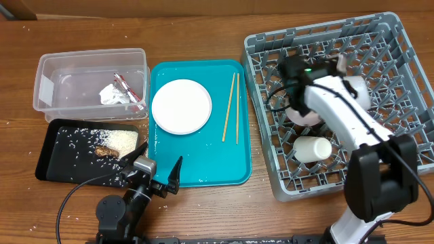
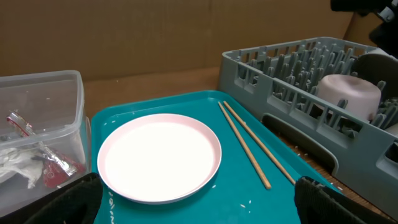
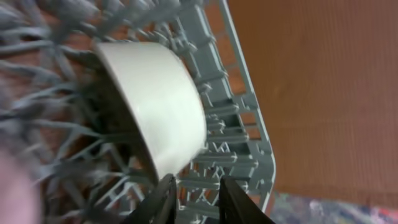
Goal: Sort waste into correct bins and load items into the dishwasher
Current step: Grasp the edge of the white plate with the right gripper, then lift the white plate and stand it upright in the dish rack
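Note:
My right gripper is to grab the white-pinkish plate by its rim on the chopsticks' side (image 1: 209,106), so the opposite edge stays free for loading into the rack (image 1: 271,169).
The grey dish rack (image 1: 271,169) at the right holds a white bowl (image 1: 358,91), a second bowl (image 1: 303,116) partly under my right arm, and a white cup (image 1: 313,148) on its side. My right gripper (image 1: 341,68) is over the rack, open and empty. In the right wrist view its fingers (image 3: 196,196) sit just below the tilted bowl (image 3: 155,106). The white-pinkish plate (image 1: 181,106) and chopsticks (image 1: 230,108) lie on the teal tray (image 1: 203,169). My left gripper (image 1: 161,177) is open at the tray's front edge, before the plate (image 2: 158,155).
The clear tub (image 1: 51,68) at the back left holds the red wrapper (image 1: 129,89) and white paper scrap (image 1: 112,95). The black tray (image 1: 51,163) holds rice (image 1: 119,139) and the brown lump (image 1: 106,150). Stray grains lie on the wooden table.

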